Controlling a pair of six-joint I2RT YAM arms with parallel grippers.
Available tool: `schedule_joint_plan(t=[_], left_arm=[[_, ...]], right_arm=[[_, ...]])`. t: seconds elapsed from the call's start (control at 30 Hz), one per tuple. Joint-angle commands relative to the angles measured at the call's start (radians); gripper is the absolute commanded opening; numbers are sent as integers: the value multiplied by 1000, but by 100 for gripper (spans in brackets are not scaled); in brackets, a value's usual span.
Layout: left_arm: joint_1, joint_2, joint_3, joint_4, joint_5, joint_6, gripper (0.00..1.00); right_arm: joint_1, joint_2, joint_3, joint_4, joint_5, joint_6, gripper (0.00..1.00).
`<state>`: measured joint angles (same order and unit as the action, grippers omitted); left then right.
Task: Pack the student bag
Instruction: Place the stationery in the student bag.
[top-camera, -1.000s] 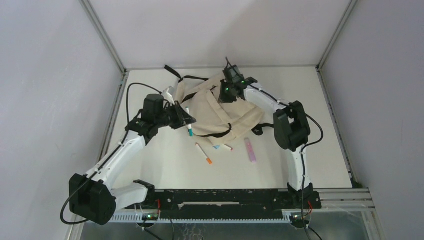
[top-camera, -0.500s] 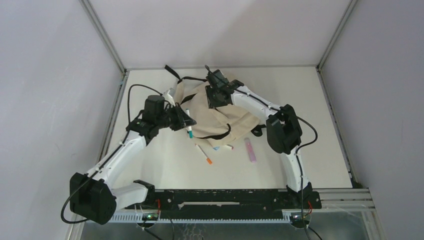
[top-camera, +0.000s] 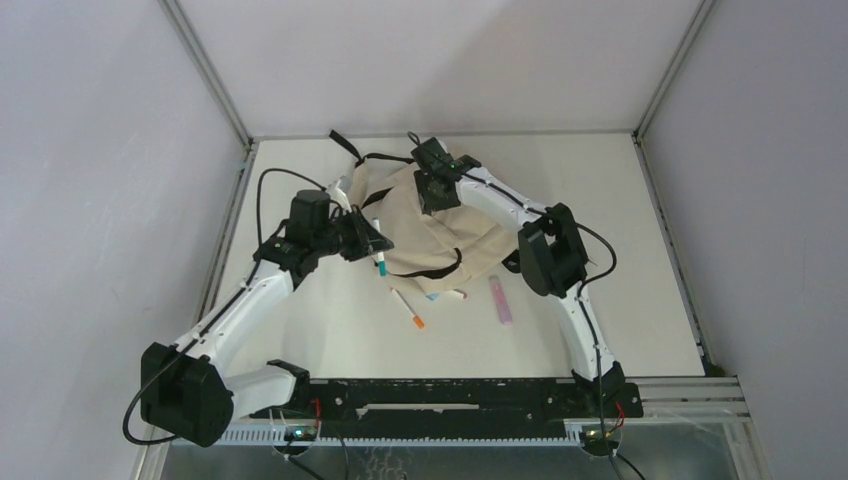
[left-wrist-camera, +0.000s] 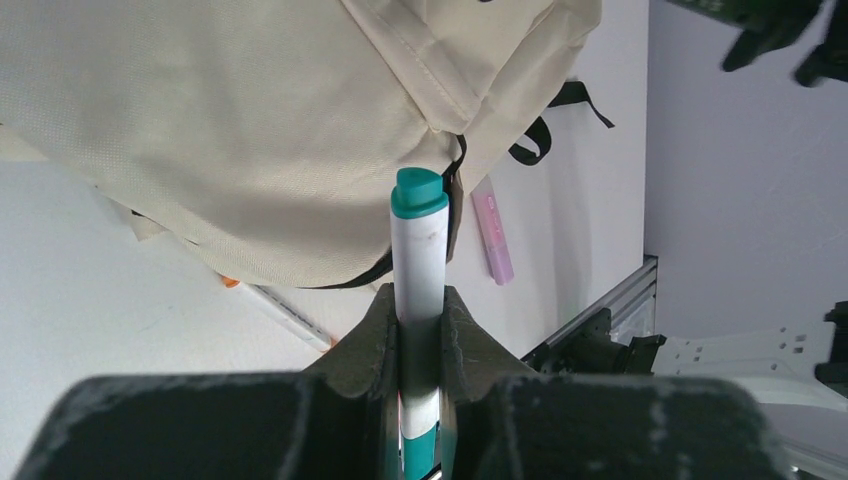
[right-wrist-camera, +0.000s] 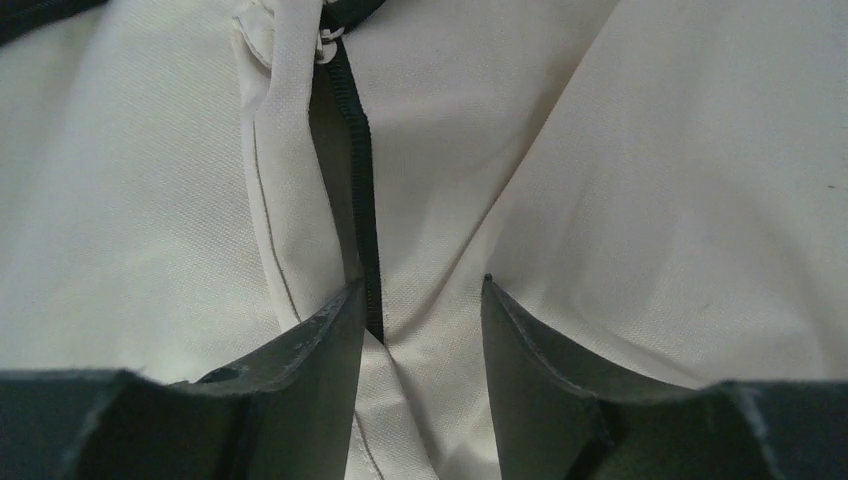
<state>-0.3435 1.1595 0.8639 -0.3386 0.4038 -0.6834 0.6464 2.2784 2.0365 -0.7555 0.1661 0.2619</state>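
Note:
The fold beside the black zipper is ready for my right gripper to close on now, because my fingers reach down to the fabric.
The student bag (top-camera: 455, 232), cream fabric with black straps, lies crumpled at mid-table. My left gripper (top-camera: 368, 238) hovers at its left edge, shut on a white marker with a teal cap (left-wrist-camera: 419, 235) whose cap points at the bag (left-wrist-camera: 250, 130). That grip shows clearly in the left wrist view, with the left gripper (left-wrist-camera: 420, 305) pinching the marker's barrel. My right gripper (top-camera: 437, 193) sits low over the bag's upper part. In the right wrist view the right gripper (right-wrist-camera: 420, 295) is open, its jaws straddling a fabric fold beside the black zipper (right-wrist-camera: 361, 215).
On the table in front of the bag lie a white pen with orange ends (top-camera: 408, 308), a short red-tipped pen (top-camera: 452, 295) and a pink highlighter (top-camera: 501, 299). A black strap (top-camera: 345, 146) trails toward the back left. Metal frame rails border the table.
The right gripper has moved left across the top of the bag and opened its jaws, and the fabric has settled lower. The left arm and its marker have stayed put.

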Motion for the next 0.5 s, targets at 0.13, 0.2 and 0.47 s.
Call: schedule_joint_plan(t=[0.13,0.2,0.47], left_arm=[[5,8,24,79,39,-44,0],[5,18,37,71,40,-43,0],[3,108,110,150,119,-130,0]], right_arm=[[-14,55,24,-41,42,-20,26],[-20,31,24,-37,58,-17,4],[-73,-122,-14,14,-55,13,0]])
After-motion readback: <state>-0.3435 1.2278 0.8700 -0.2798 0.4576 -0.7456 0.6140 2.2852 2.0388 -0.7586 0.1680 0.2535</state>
